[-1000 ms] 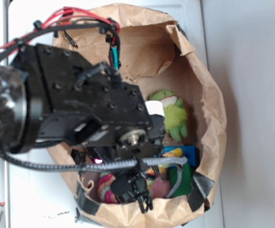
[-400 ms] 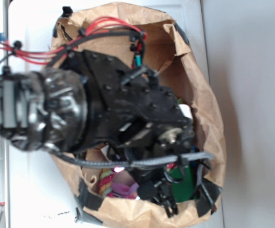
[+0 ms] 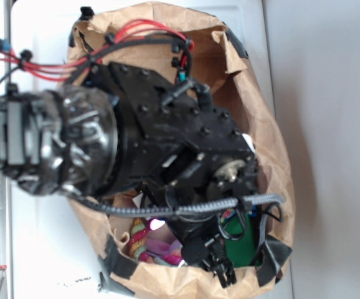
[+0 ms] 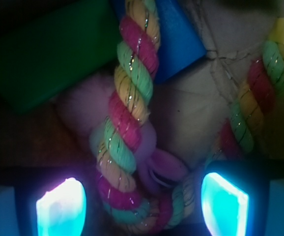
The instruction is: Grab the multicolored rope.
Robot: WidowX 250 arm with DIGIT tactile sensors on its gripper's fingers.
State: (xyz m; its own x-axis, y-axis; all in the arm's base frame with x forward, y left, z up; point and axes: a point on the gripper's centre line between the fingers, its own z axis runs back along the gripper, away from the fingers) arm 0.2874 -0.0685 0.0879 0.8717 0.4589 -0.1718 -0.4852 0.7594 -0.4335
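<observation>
My gripper grabs the multicolored rope by its twisted part beside the rope's bend (image 4: 116, 181) next, to lift the rope out of the paper bag.
The multicolored rope (image 4: 132, 118), twisted in pink, yellow and light green, runs down the middle of the wrist view and curls at the bottom between my fingers. A second stretch of it rises at the right. My gripper (image 4: 142, 204) is open, its glowing pads (image 4: 61, 206) on either side of the rope's bend and apart from it. In the exterior view the gripper (image 3: 220, 265) hangs low inside the brown paper bag (image 3: 276, 162), and a bit of the rope (image 3: 139, 240) shows to its left.
A green block (image 4: 43, 49) and a blue block (image 4: 181, 34) lie under the rope's upper part. A purple soft item (image 4: 164, 167) sits beside the bend. The bag's walls close in around the arm, whose black body covers most of the bag's inside.
The arm has swung right and deeper into the bag, covering the green plush seen a second ago. The gripper has shifted right along the bag's bottom.
</observation>
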